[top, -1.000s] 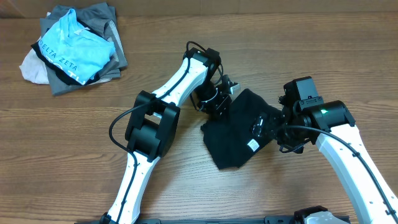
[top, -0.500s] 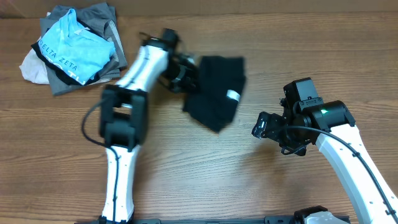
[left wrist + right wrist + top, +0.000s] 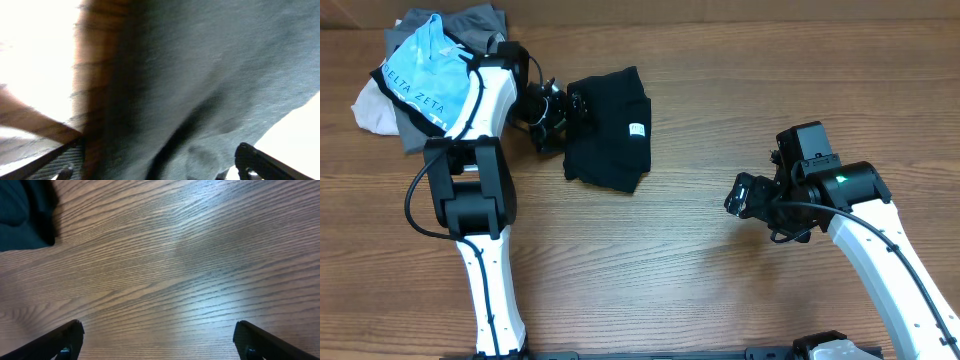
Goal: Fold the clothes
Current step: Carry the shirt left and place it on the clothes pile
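The black T-shirt (image 3: 612, 130) would stay on the tabletop if I raised my left gripper now, because my fingers are wide apart around the fabric.
The clothes, a black T-shirt (image 3: 612, 130), lie folded into a compact bundle on the wooden table, left of centre at the back, a small white label (image 3: 636, 129) showing on top. My left gripper (image 3: 560, 112) sits at the bundle's left edge. In the left wrist view its jaws stand wide apart, and the dark fabric (image 3: 200, 75) fills the space between and beyond them. My right gripper (image 3: 744, 196) hovers open over bare wood well to the right. In the right wrist view only a corner of the black T-shirt (image 3: 22, 215) shows at the top left.
A heap of other garments lies at the back left corner: a light blue "DELTA ZETA" shirt (image 3: 435, 80), grey pieces (image 3: 505, 85) and a white one (image 3: 370, 112). The left arm's links (image 3: 470, 190) stand just in front of that heap.
The left arm swung the black T-shirt from the table's middle to the back left, beside the heap, and its jaws have opened. The right arm has stayed put.
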You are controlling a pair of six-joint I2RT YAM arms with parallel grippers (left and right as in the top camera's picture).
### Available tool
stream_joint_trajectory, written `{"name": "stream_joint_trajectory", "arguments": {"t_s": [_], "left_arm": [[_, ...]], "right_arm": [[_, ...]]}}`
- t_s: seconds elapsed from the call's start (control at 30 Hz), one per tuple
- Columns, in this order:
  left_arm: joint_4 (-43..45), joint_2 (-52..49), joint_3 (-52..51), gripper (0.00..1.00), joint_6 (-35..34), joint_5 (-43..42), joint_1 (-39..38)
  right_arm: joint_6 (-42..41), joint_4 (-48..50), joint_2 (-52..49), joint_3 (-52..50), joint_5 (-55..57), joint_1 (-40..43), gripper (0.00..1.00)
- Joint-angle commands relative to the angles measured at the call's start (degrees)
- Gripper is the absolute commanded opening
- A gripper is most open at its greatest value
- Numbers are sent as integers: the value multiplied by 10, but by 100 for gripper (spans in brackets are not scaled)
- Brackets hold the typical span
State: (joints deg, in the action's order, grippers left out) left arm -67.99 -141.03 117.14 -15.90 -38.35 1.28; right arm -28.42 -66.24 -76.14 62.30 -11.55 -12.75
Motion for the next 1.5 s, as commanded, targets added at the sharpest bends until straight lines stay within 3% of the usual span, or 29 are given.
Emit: {"name": "stream_joint_trajectory", "arguments": {"t_s": [0.0,0.4,0.53,0.67,0.73,0.8,0.87,1.2,1.47], "left_arm": [[27,-17,-4,100,33,40,-3],[87,-27,-4,100,70,53,-16],[80,-46,-4,95,92,42,-36],[79,-66,-4,52,95,42,-57],[80,-68,-4,34,95,43,-63],[80,-68,-4,24,95,43,-66],[83,-68,-3,4,95,42,-67],[46,-63,89,4,101,50,-63],[3,-63,243,4,121,177,-58]], "right_arm": [[4,0,9,5,5,2,100],[4,-3,8,5,5,2,100],[4,0,8,5,5,2,100],[4,-1,8,5,5,2,100],[4,-1,8,5,6,2,100],[4,-1,8,5,5,2,100],[4,-1,8,5,5,2,100],[4,-3,8,5,6,2,100],[4,-12,8,5,6,2,100]]}}
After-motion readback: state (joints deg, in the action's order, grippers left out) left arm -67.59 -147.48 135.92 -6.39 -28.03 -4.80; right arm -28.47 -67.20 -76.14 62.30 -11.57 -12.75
